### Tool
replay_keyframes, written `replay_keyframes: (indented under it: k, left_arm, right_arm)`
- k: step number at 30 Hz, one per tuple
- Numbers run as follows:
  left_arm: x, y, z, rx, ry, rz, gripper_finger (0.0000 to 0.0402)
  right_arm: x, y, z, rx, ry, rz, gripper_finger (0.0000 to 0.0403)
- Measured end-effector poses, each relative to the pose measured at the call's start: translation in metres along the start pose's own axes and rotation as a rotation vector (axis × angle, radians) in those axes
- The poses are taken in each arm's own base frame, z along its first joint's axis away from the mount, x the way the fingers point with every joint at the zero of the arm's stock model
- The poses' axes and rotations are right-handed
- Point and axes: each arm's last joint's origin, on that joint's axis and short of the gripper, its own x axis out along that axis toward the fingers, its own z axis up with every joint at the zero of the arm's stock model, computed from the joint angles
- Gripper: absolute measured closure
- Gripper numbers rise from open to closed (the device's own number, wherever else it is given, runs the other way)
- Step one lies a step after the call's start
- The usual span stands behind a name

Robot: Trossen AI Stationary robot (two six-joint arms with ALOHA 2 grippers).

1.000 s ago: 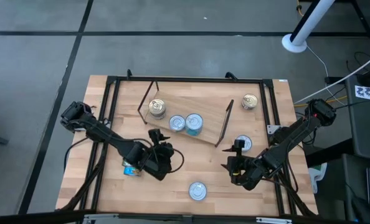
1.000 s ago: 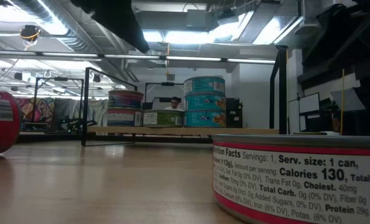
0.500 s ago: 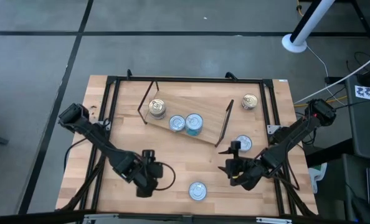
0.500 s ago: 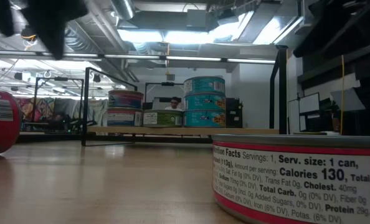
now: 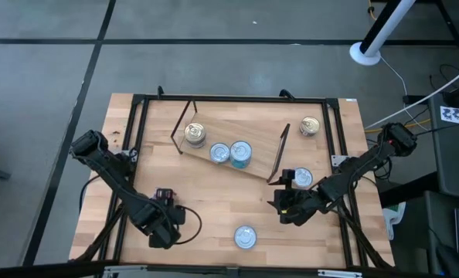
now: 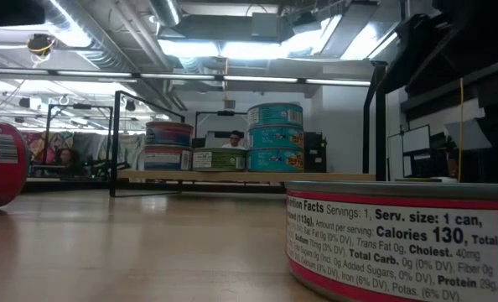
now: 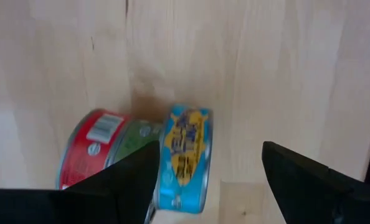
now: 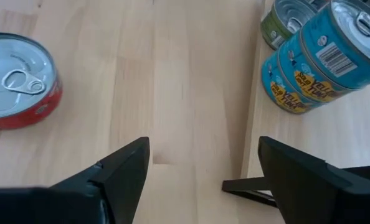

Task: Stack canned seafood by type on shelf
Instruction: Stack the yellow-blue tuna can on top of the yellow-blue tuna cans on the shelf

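Note:
I will next grab the blue tin [image 7: 185,155] by its two flat ends with my left gripper, to stack it by type.
My left gripper [image 5: 163,224] is open over the near-left part of the table. In its wrist view a red tin, a green tin [image 7: 94,149] and a blue tin [image 7: 185,155] lie side by side below it, side labels up; the gripper [image 7: 210,149] stands above them, clear of all three. My right gripper [image 5: 285,203] is open over bare table beside the shelf's [image 5: 229,143] right leg. The shelf carries a gold-lidded stack [image 5: 195,135], a silver-lidded tin and a blue stack. From table height the blue stack [image 6: 274,134] stands highest.
Loose tins stand on the table: a red one near the near edge [image 5: 246,236] [image 8: 17,81], a silver-lidded one [image 5: 301,177] by my right arm, a gold-lidded one [image 5: 310,126] at the far right. The shelf's wire leg [image 8: 247,186] is close to my right gripper.
My left gripper has swung from the shelf's near edge toward the table's near-left corner and now covers the tins there in the high view. My right gripper has moved a little toward the far edge. No tin has moved.

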Motion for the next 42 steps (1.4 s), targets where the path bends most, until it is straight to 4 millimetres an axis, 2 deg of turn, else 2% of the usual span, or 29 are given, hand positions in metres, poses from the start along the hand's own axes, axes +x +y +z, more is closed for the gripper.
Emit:
replay_keyframes:
  k: [7, 15, 28, 42]
  left_arm:
    - [0.012, 0.003, -0.011, 0.020, 0.052, 0.052, 0.0125]
    - [0.022, 0.005, -0.015, 0.026, 0.065, 0.075, 0.0125]
    - [0.022, 0.004, -0.014, 0.039, 0.051, 0.065, 0.0129]
    - [0.023, 0.001, -0.011, 0.038, 0.012, 0.037, 0.0257]
  right_arm:
    - [0.001, -0.001, 0.000, -0.003, 0.004, 0.003, 0.0103]
    - [0.001, -0.001, 0.000, -0.004, 0.004, 0.004, 0.0103]
    - [0.001, -0.001, 0.000, -0.004, 0.004, 0.004, 0.0103]
    - [0.001, -0.001, 0.000, -0.004, 0.004, 0.003, 0.0103]
